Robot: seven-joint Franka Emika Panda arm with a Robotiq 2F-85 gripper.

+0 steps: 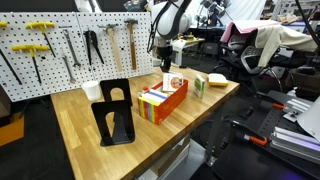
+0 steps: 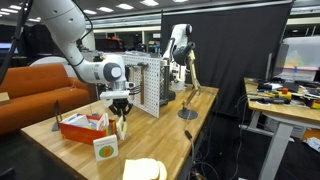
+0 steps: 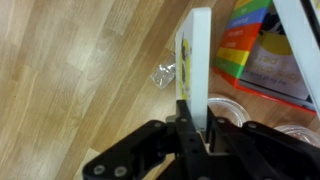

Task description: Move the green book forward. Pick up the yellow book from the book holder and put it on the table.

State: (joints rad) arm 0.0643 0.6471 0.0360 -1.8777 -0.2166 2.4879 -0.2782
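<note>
The yellow book's lower edge reaches down to the wooden tabletop, outside the holder's striped end, so it is time to release the yellow book.
My gripper [image 3: 195, 125] is shut on the upper edge of the yellow book [image 3: 193, 60], a thin book with a white and yellow cover and pale pages, held upright. In an exterior view the gripper [image 2: 120, 108] hangs just beside the near end of the book holder [image 2: 82, 124], with the yellow book [image 2: 121, 127] below it over the table [image 2: 170, 140]. The holder's striped end [image 3: 245, 40] shows to the right in the wrist view. The green book [image 2: 105, 148] stands on the table in front of the holder, also seen as the green book [image 1: 200, 86] past the orange holder [image 1: 163, 101].
A black bent-metal bookend [image 1: 115, 115] stands on the table [image 1: 80, 125]. A pegboard with tools [image 1: 70, 45] lines the back. A pale yellow flat object [image 2: 145, 170] lies near the table's end. Clear plastic cups [image 3: 228, 108] and a crumpled wrapper [image 3: 163, 73] sit below the gripper.
</note>
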